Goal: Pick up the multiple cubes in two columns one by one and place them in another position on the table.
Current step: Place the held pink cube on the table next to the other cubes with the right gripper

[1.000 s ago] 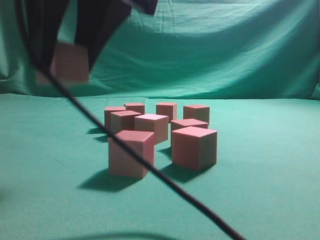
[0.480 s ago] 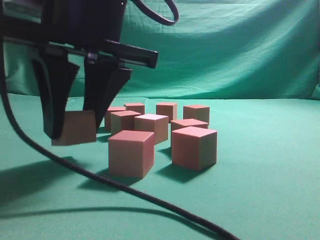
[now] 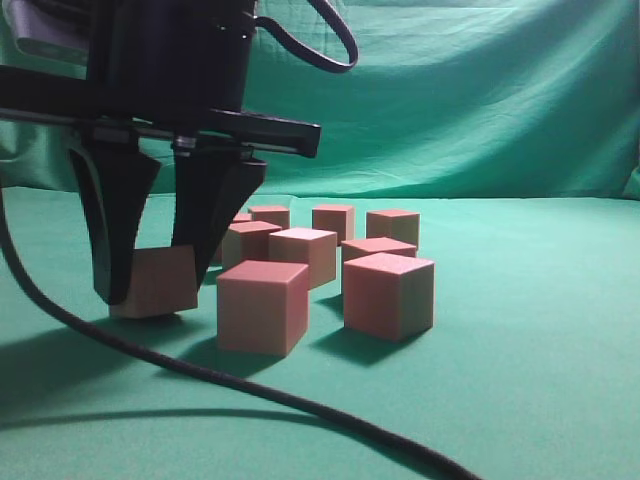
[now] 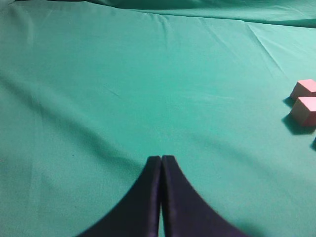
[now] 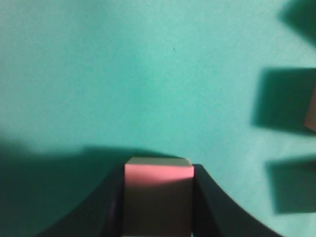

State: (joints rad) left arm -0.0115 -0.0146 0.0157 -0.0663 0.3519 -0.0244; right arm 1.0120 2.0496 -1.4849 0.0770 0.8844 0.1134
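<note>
My right gripper opens next: the pinkish cube has its base over the green tabletop, so the cube would stand.
In the exterior view my right gripper (image 3: 150, 285) is shut on one pinkish cube (image 3: 160, 282), whose bottom is at or just above the green table (image 3: 530, 380), left of the group. In the right wrist view the same cube (image 5: 158, 190) sits clamped between the black fingers (image 5: 158, 202). Several more cubes stand in a loose cluster, the nearest at the front left (image 3: 262, 305) and front right (image 3: 390, 293). My left gripper (image 4: 161, 160) is shut and empty over bare cloth, with two cubes (image 4: 306, 109) far to its right.
A black cable (image 3: 250, 385) hangs above the cloth in front of the cubes. A draped green backdrop (image 3: 480, 100) hangs behind the table. Cube shadows and a sliver of one cube (image 5: 311, 113) show at the right edge of the right wrist view.
My right gripper has come down with the cube from high at the upper left to table level beside the front left cube. The standing cubes have not moved.
</note>
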